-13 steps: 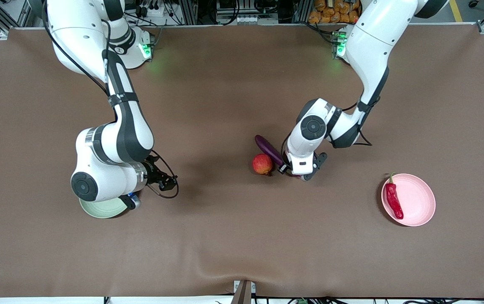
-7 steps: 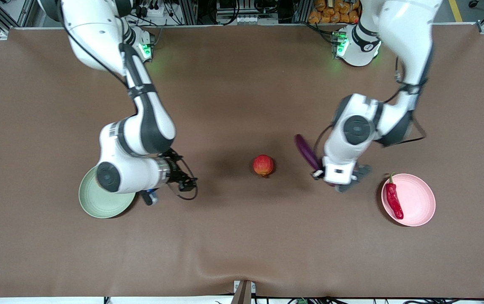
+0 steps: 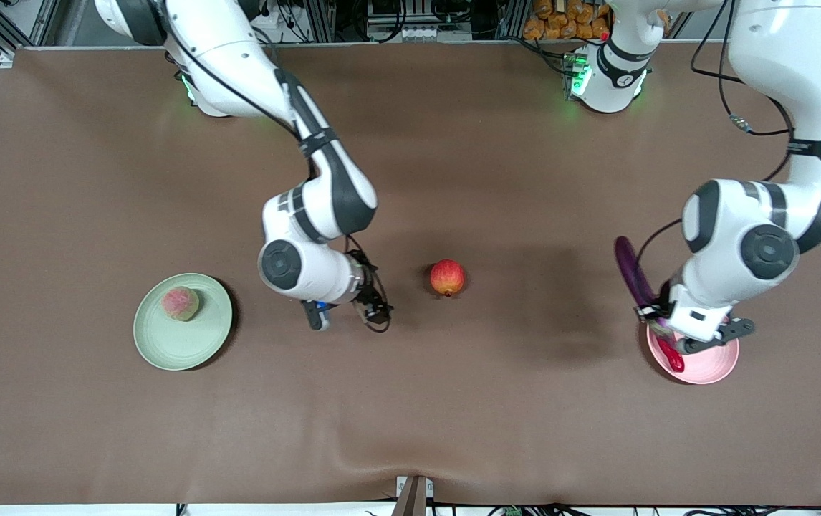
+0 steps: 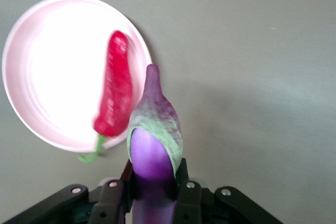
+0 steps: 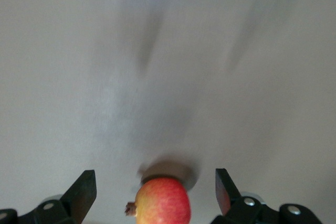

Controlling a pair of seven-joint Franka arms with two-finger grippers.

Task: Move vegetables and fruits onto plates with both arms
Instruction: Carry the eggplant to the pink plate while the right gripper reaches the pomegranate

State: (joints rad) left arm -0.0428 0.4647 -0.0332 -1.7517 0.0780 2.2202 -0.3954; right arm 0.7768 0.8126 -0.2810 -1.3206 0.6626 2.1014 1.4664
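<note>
I should bring the eggplant's green cap [image 4: 158,127] inside the rim of the pink plate [image 4: 60,77] before my left gripper lets go: the cap is outside in the left wrist view.
My left gripper [image 3: 668,331] is shut on the purple eggplant [image 3: 632,276] and holds it over the rim of the pink plate [image 3: 713,367]. In the left wrist view the eggplant [image 4: 153,140] sticks out from the gripper [image 4: 153,192] next to the red chili pepper [image 4: 116,94], which lies on the pink plate [image 4: 47,72]. My right gripper [image 3: 348,313] is open over bare table, close to the red-orange apple-like fruit [image 3: 447,278]. That fruit [image 5: 163,202] shows between the wide-apart fingertips of the right gripper [image 5: 155,182]. A pinkish peach [image 3: 180,303] sits on the green plate [image 3: 167,351].
A brown cloth [image 3: 410,423] covers the whole table. The left arm's wrist hides part of the chili [image 3: 674,358] and of the pink plate in the front view. Both arm bases stand along the edge farthest from the front camera.
The left arm has carried the eggplant from beside the apple-like fruit to the pink plate. The right arm has swung off the green plate toward that fruit, uncovering the peach.
</note>
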